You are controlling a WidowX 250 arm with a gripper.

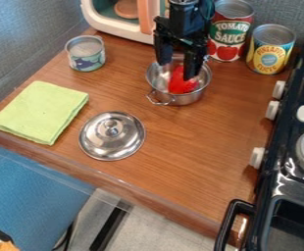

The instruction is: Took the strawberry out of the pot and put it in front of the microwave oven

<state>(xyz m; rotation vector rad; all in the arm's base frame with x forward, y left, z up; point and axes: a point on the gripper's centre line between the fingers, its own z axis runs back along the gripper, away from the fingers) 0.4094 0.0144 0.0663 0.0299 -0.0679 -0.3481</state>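
Note:
The robot's gripper will next grab the strawberry (181,82) by its plump red body, and then it will set it in front of the microwave oven.
Over the silver pot (190,99), in the upper middle of the camera view, the black gripper (177,71) hangs with its two fingers apart and their tips at the pot's opening. The red strawberry (181,82) lies inside the pot, beneath and between the fingers, with no visible grip on it. One finger covers part of the pot's inside. Behind the arm, at the top edge, is the white microwave oven (117,25) with its peach-coloured door edge, partly hidden by the arm.
A metal lid (112,136) lies in front of the pot, with a folded green cloth (40,112) to its left. A small can (86,53) stands left of the microwave's front. Two taller cans (230,30) stand behind the pot; a black stove (292,147) lines the right side.

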